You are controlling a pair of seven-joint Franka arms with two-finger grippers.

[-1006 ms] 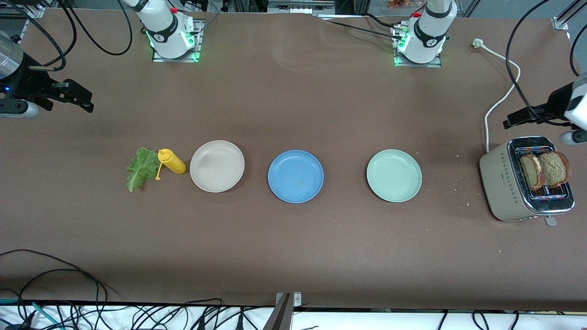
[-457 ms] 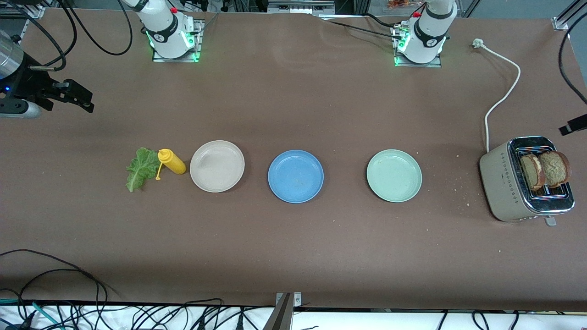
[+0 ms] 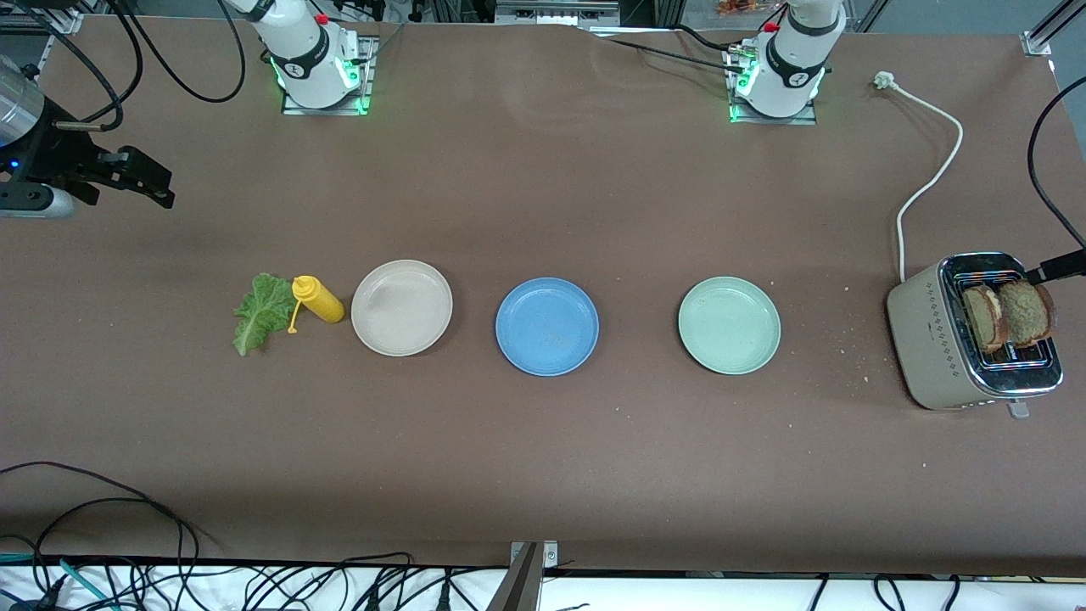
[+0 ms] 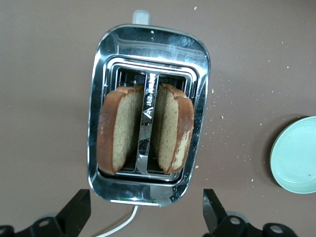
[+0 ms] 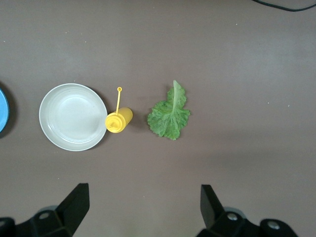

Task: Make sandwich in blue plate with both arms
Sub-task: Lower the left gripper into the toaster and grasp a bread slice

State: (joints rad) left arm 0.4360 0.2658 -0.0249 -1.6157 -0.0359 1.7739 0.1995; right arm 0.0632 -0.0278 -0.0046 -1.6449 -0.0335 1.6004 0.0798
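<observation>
The left gripper grabs the toast slice nearer the blue plate by its exposed top crust (image 3: 996, 319) (image 4: 183, 131) next, since the toaster slot closes around its lower part.
The blue plate (image 3: 547, 326) lies bare in the middle of the table; a sliver of it shows in the right wrist view (image 5: 2, 111). Two brown toast slices (image 3: 984, 318) (image 3: 1025, 312) stand in the toaster (image 3: 933, 339). In the left wrist view both slices (image 4: 121, 129) (image 4: 174, 127) stand in the slots. My left gripper (image 4: 146, 212) is open above the toaster (image 4: 148, 44); only its tip (image 3: 1059, 270) shows in the front view. A green lettuce leaf (image 3: 259, 312) (image 5: 169, 114) lies flat toward the right arm's end. My right gripper (image 3: 153, 182) (image 5: 144, 205) is open and empty, high over bare table.
A beige plate (image 3: 401, 307) (image 5: 73, 117) and a yellow squeeze bottle (image 3: 318, 299) (image 5: 118, 120) lie between the lettuce and the blue plate. A mint-green plate (image 3: 729, 325) (image 4: 296, 155) lies between the blue plate and the toaster. The toaster's white cord (image 3: 929, 182) runs toward the left arm's base.
My left gripper has swung toward the table's end and come over the toaster's top. The right arm has not moved.
</observation>
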